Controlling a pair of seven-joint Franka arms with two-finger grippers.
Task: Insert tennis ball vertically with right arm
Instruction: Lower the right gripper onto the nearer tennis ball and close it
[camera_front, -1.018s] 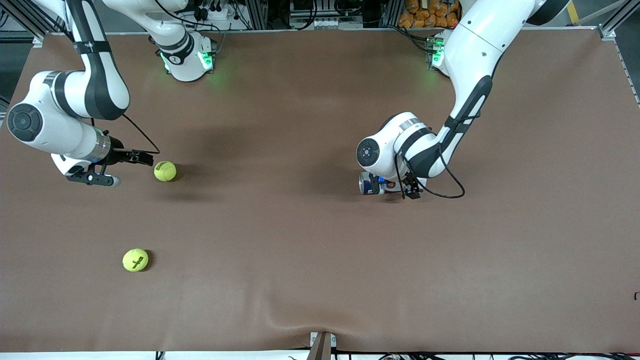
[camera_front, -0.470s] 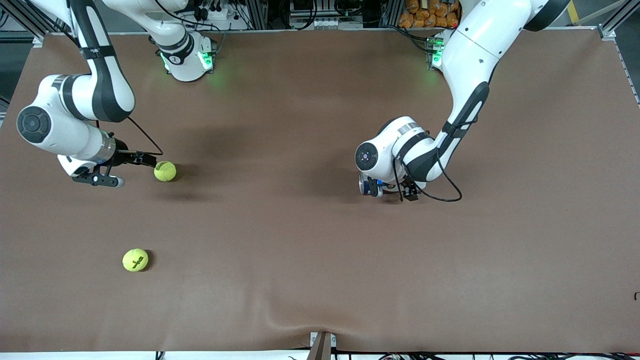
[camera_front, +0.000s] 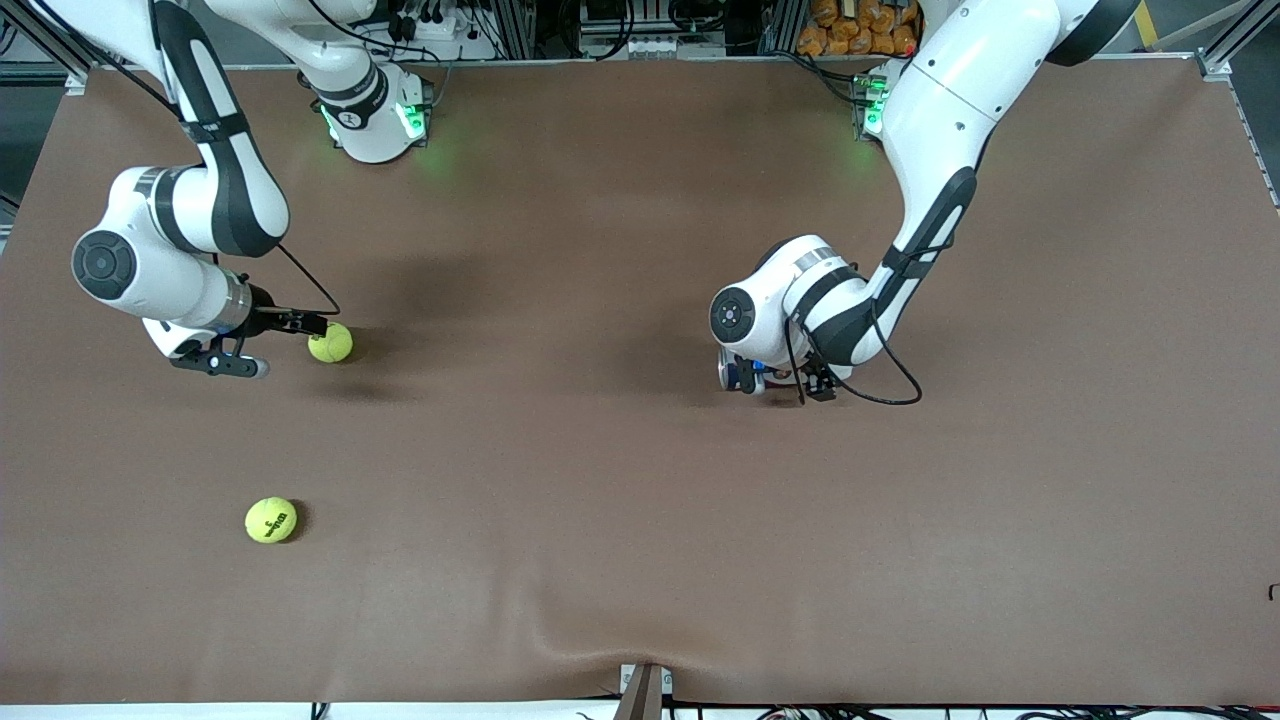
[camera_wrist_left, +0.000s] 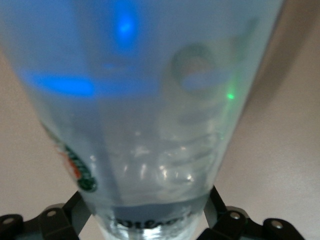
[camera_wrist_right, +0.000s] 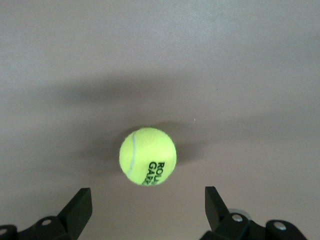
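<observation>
The yellow tennis ball needs to be inserted vertically, so my right gripper should next grab the ball by its round middle (camera_front: 330, 343) (camera_wrist_right: 148, 156).
A yellow tennis ball (camera_front: 330, 343) (camera_wrist_right: 148, 156) lies on the brown table toward the right arm's end. My right gripper (camera_front: 312, 323) (camera_wrist_right: 146, 192) is low beside it, open, and the ball sits just ahead of the fingertips, not between them. A clear plastic can (camera_front: 741, 374) (camera_wrist_left: 150, 115) with a blue and orange label lies on its side near the table's middle. My left gripper (camera_wrist_left: 145, 212) is down over that can, largely under its own wrist in the front view. Its fingers (camera_wrist_left: 74, 212) sit against the can's two sides.
A second tennis ball (camera_front: 271, 520) rests nearer the front camera, also toward the right arm's end. The brown mat (camera_front: 640, 560) has a slight wrinkle at its front edge. A small bracket (camera_front: 643, 690) sticks up at the table's front middle.
The right arm has slid toward the ball, bringing its fingertips close to it. The left gripper has dropped over the can and its fingers have closed in on it.
</observation>
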